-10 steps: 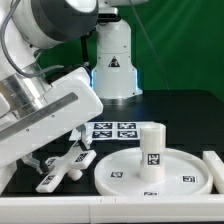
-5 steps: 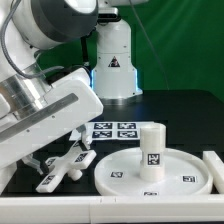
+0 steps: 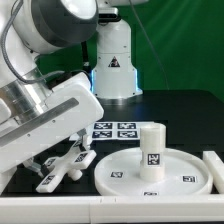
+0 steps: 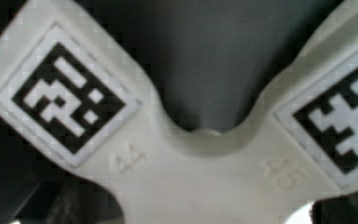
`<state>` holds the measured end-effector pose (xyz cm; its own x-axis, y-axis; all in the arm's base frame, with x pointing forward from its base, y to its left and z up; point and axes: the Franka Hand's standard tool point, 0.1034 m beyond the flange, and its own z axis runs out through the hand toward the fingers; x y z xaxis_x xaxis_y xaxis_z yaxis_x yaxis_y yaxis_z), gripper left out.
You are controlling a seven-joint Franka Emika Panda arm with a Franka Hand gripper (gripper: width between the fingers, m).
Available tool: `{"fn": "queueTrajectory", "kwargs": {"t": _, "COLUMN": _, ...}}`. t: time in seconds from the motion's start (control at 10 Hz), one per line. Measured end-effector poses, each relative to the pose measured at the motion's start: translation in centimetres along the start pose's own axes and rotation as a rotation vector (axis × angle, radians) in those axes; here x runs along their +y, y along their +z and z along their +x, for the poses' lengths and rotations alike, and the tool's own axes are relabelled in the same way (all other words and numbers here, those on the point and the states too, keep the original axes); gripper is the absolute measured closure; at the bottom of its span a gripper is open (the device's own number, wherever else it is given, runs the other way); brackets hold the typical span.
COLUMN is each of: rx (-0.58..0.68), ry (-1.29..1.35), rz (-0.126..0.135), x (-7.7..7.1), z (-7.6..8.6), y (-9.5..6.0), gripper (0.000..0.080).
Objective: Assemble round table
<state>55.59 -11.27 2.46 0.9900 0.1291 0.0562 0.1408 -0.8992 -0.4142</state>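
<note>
The cross piece's middle (image 3: 68,165) (image 4: 202,185) is right beside my fingers, which reach down close to the table, so my gripper needs to close. Closing now would hold the cross piece.
The white four-armed cross piece (image 3: 68,170) lies on the black table at the exterior view's left, beside the large round disc (image 3: 185,172). The short cylinder post (image 3: 152,148) stands upright on the disc's middle. My gripper (image 3: 57,162) hangs low right over the cross piece, and its big white body hides part of it. The wrist view is filled by the cross piece (image 4: 179,165) very close up, with two tagged arms spreading away. My fingers show in both views, and they are open, on either side of the cross piece.
The marker board (image 3: 113,130) lies behind the disc. The robot's white base (image 3: 112,60) stands at the back. A white rail (image 3: 213,165) borders the table at the exterior view's right, and another runs along the front edge (image 3: 110,205).
My arm and gripper body have shifted slightly over the cross piece. The cross piece, disc and post have not moved.
</note>
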Motion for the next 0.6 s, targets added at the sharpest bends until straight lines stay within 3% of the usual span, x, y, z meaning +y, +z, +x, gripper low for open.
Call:
{"fn": "queueTrajectory", "kwargs": {"t": 0.1, "rx": -0.002, "ry": -0.004, "rz": 0.001, "x": -0.09, "z": -0.01, "y": 0.08, "gripper": 0.0151}}
{"fn": "queueTrajectory", "kwargs": {"t": 0.3, "rx": -0.002, "ry": -0.002, "rz": 0.001, "x": -0.03, "z": -0.03, "y": 0.07, "gripper": 0.0356}}
{"fn": "queueTrajectory", "kwargs": {"t": 0.6, "rx": -0.002, "ry": -0.002, "rz": 0.001, "x": -0.03, "z": -0.03, "y": 0.07, "gripper": 0.0356}}
